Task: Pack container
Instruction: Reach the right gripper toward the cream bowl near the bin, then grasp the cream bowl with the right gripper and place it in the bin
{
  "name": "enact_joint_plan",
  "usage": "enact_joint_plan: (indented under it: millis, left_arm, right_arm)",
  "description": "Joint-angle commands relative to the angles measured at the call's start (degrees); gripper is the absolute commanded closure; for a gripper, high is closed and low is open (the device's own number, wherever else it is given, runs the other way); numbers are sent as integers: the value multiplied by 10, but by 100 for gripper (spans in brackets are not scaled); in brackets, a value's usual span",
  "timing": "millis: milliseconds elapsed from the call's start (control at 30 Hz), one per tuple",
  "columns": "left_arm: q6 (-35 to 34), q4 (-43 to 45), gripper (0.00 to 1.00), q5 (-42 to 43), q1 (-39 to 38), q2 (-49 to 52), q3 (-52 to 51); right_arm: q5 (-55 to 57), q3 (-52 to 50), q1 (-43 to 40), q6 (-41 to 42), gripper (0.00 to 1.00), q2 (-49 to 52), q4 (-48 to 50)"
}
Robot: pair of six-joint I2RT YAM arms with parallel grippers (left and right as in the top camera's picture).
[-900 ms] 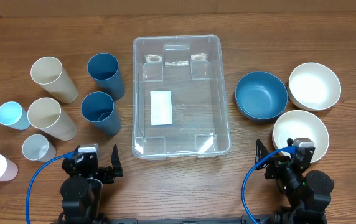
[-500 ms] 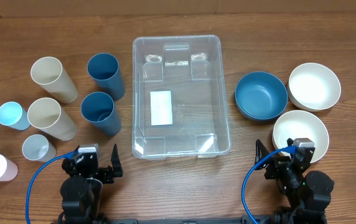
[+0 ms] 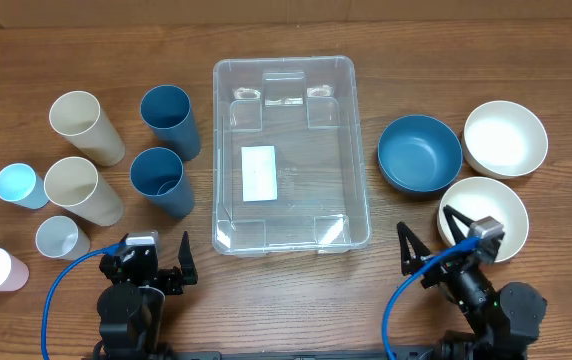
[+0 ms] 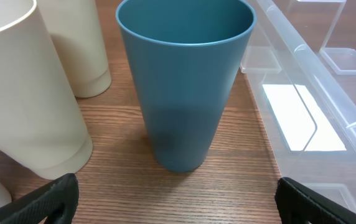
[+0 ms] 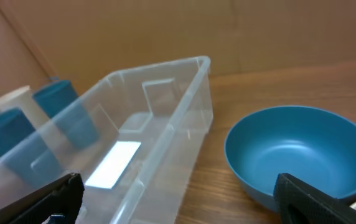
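My right gripper will go to the nearer white bowl and grab its rim on the side away from the container (image 3: 284, 63), so its base stays free for packing inside.
The clear plastic container (image 3: 284, 63) stands empty at the table's middle, with a white label (image 3: 258, 172) on its bottom. My left gripper (image 3: 154, 258) is open and empty near the front edge. In the left wrist view it (image 4: 178, 200) faces a dark blue cup (image 4: 184, 81), with the container's wall (image 4: 309, 81) to the right. My right gripper (image 3: 427, 229) is open and empty between the container's front right corner and a white bowl (image 3: 483, 212). The right wrist view (image 5: 178, 194) shows the container (image 5: 165, 93) and a blue bowl (image 5: 296, 149).
Left of the container stand two dark blue cups (image 3: 169, 120) (image 3: 161, 182), two cream cups (image 3: 84, 127) (image 3: 81, 190) and several small pastel cups (image 3: 18, 185). On the right are the blue bowl (image 3: 419, 152) and a second white bowl (image 3: 505, 138).
My right gripper has turned and moved forward toward the container's corner, its fingers now showing spread apart. The left arm and all objects have not moved.
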Motion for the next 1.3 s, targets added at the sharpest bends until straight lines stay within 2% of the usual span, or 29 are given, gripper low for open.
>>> enact_joint_plan:
  millis: [0, 67, 133, 233, 267, 333, 367, 433, 667, 800, 867, 1000, 1067, 1200, 1267]
  left_arm:
    - [11, 2, 0, 9, 3, -6, -4]
    - [11, 2, 0, 9, 3, -6, -4]
    - [11, 2, 0, 9, 3, -6, -4]
    - [11, 3, 0, 9, 3, -6, -4]
    - [11, 3, 0, 9, 3, -6, -4]
    - [11, 2, 0, 9, 3, -6, -4]
    - [11, 2, 0, 9, 3, -6, -4]
    - [11, 2, 0, 9, 3, -6, -4]
    - [11, 3, 0, 9, 3, -6, -4]
    - [11, 2, 0, 9, 3, -6, -4]
    - [11, 2, 0, 9, 3, -6, -4]
    - [11, 2, 0, 9, 3, -6, -4]
    - [11, 2, 0, 9, 3, -6, -4]
    - [11, 2, 0, 9, 3, -6, -4]
    - [11, 3, 0, 9, 3, -6, -4]
  right_arm:
    - [123, 102, 0, 69, 0, 39, -78]
    - [180, 176, 0, 68, 0, 110, -152]
    - [185, 273, 0, 64, 0, 221, -203]
    - [59, 351, 0, 64, 0, 326, -203]
    - [69, 360, -2, 65, 0, 345, -201]
    - [161, 365, -16, 140, 0, 379, -215]
    - [244, 365, -40, 208, 0, 408, -249]
    - [313, 365, -81, 246, 0, 454, -294]
    - [328, 365, -261, 264, 0, 676, -356]
    - [295, 364, -290, 277, 0, 767, -328]
    - [289, 363, -290, 277, 6, 793, -309]
    - [263, 350, -290, 277, 25, 840, -258]
    - [252, 339, -290, 276, 46, 846, -234]
    - [257, 340, -290, 276, 96, 844, -245]
    - [274, 340, -290, 276, 96, 825, -269]
